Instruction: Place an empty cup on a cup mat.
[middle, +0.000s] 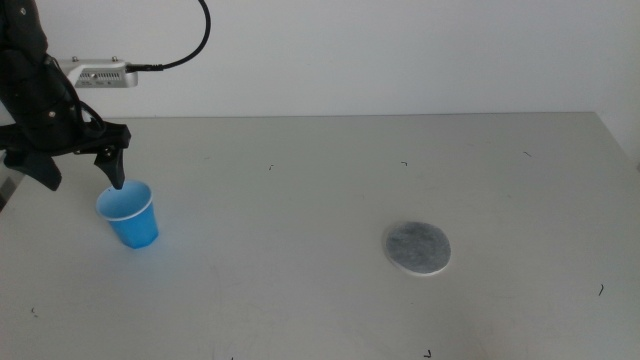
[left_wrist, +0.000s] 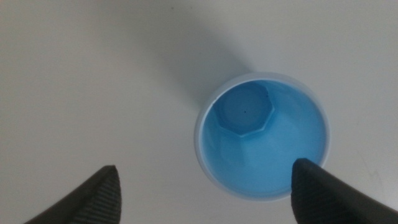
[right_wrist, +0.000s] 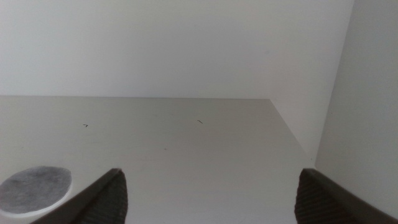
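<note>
I will grab the blue cup by its thin rim with my left gripper next, because the blue cup's opening (middle: 126, 200) is about as wide as the gripper's fingers.
The blue cup (middle: 130, 215) stands upright and empty at the left of the table. In the left wrist view the cup (left_wrist: 261, 137) shows its blue inside and white rim. My left gripper (middle: 82, 178) hangs open just above the cup's left side, with one jaw tip over the rim and the other out over bare table to the left. The grey cup mat (middle: 417, 247) lies flat to the right of the table's middle, far from the cup. It also shows in the right wrist view (right_wrist: 34, 188). My right gripper (right_wrist: 208, 193) is open, out of the middle view.
The white table (middle: 320, 160) carries a few small dark marks. A white wall runs behind the far edge. The table's right edge (right_wrist: 292, 134) shows in the right wrist view.
</note>
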